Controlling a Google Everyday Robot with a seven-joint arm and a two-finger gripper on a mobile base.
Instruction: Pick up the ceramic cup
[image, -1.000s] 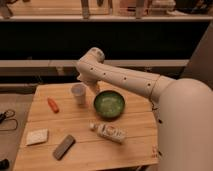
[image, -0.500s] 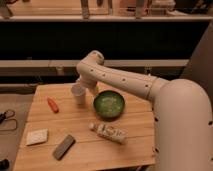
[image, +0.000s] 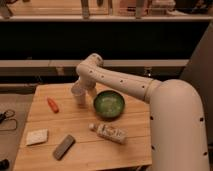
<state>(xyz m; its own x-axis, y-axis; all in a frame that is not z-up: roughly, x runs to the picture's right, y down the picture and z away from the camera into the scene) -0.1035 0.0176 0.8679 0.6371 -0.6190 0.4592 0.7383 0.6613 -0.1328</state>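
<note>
I should next grab the ceramic cup by its rim (image: 78, 86) to lift it off the wooden table.
The ceramic cup (image: 78, 97), small and white-grey, stands upright on the wooden table (image: 75, 135) left of the green bowl. My white arm reaches in from the right, bends at its elbow above the table's back edge and comes down to the cup. The gripper (image: 86, 90) hangs right at the cup's rim on its back right side, open, and its lower part is hard to separate from the cup. The cup still rests on the table.
A wide dark-green bowl (image: 109, 104) sits just right of the cup. An orange carrot-like piece (image: 52, 104) lies to the left. A white labelled bottle (image: 110, 132) lies on its side in front, with a white sponge (image: 37, 137) and a grey block (image: 64, 147) near the front left.
The arm has dropped lower and its wrist has come down toward the cup. The cup and the other objects have not moved.
</note>
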